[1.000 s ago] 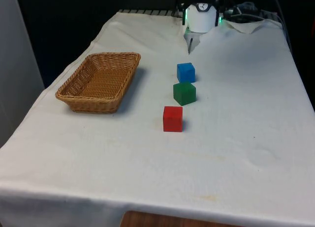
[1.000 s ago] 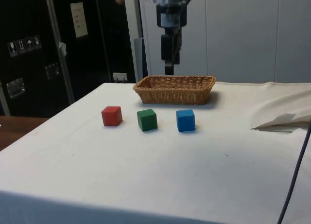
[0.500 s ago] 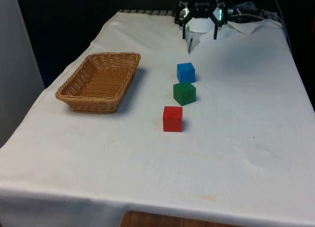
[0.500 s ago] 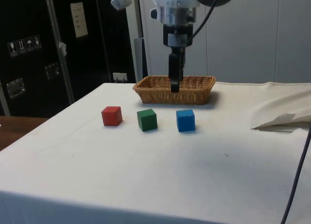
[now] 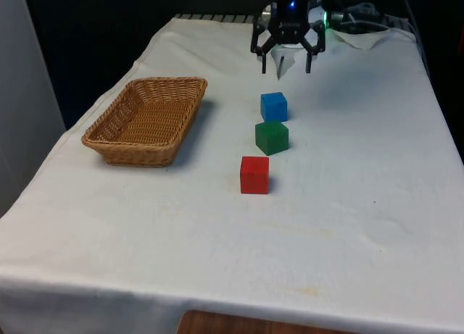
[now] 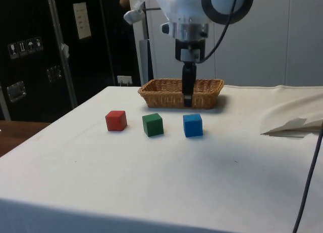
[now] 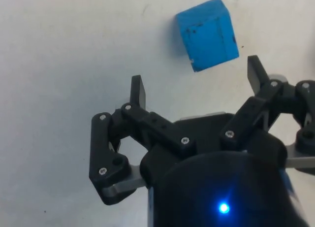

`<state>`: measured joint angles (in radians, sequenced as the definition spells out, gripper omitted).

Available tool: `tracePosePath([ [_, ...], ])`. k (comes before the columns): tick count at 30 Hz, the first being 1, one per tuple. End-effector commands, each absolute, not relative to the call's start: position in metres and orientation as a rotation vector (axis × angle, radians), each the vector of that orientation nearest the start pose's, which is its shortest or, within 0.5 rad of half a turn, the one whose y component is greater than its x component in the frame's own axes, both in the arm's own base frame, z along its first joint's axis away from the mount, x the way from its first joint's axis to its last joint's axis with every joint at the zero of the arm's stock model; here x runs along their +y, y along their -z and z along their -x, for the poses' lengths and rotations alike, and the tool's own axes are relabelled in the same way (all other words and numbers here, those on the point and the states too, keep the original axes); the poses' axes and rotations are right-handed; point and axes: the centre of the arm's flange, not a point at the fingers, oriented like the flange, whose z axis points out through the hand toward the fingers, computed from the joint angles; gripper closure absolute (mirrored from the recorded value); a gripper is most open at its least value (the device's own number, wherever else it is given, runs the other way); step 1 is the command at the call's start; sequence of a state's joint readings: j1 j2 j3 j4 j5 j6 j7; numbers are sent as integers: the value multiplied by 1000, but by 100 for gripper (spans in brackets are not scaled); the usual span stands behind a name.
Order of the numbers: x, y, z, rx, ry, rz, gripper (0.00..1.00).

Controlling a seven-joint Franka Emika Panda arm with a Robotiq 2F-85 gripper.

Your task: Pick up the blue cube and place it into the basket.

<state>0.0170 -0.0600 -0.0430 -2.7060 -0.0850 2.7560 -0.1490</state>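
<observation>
The blue cube (image 5: 273, 106) has to go into the wicker basket (image 5: 147, 119), so the robot's gripper needs to grab the cube by its opposite sides next.
The blue cube (image 5: 273, 106) sits on the white cloth, farthest in a row with a green cube (image 5: 271, 137) and a red cube (image 5: 254, 174). In the side view the blue cube (image 6: 193, 125) is at the right end of that row. My gripper (image 5: 285, 66) hangs open above the cloth, just beyond the blue cube and a little higher; from the side my gripper (image 6: 187, 100) is above and behind it. In the wrist view the blue cube (image 7: 207, 33) lies ahead of the spread fingertips (image 7: 138, 90), not between them. The wicker basket (image 5: 147, 119) stands at the front view's left.
A crumpled fold of white cloth (image 6: 292, 126) lies at the side view's right. A dark cable (image 6: 308, 182) hangs down there. The basket (image 6: 181, 92) is behind the row of cubes in the side view.
The gripper has come down and forward towards the blue cube over the last second. The cubes and the basket have not moved.
</observation>
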Motion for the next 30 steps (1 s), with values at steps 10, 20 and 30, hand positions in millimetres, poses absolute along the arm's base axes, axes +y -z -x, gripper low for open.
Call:
tracePosePath([
  [10, -16, -235, -415, -409, 193, 3152, 0],
  [20, -19, -207, -415, -459, 207, 3149, 0],
  [30, -21, -185, -415, -502, 229, 3147, 0],
])
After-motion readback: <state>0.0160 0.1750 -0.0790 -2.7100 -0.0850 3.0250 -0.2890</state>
